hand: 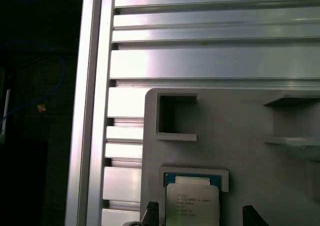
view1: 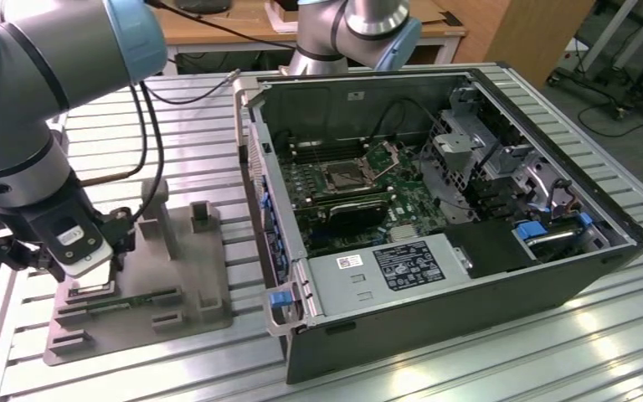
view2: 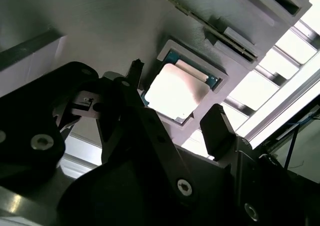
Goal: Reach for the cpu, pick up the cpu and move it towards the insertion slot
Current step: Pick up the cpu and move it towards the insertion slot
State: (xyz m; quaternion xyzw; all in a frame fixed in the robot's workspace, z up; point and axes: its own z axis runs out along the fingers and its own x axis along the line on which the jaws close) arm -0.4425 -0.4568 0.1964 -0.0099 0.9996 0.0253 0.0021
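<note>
My gripper grabs the cpu by its open side edges next, to pick it up. The fixture's raised side (hand: 195, 169) hugs the end of the cpu (hand: 192, 206).
The cpu (view2: 175, 94) lies flat in a square recess of the grey fixture (view1: 182, 268), its shiny silver top facing up. The first wrist view also shows the cpu (hand: 192, 206), printed side up, in that recess. My gripper (view2: 176, 99) hangs low over it, open, with one dark fingertip on each side and a gap to the chip on both. At the exterior view's left the gripper (view1: 87, 280) sits down at the fixture. The insertion slot (view1: 344, 174) is in the green motherboard inside the case, with its retention plate (view1: 387, 155) tilted up.
A thin green circuit strip (view1: 131, 300) lies on the fixture beside the recess. The open computer case (view1: 589, 251) holds a black card (view1: 355, 213) and a labelled metal box (view1: 400, 264). All rests on a slatted aluminium table (view1: 467, 368). Another arm's base (view1: 355, 33) stands behind.
</note>
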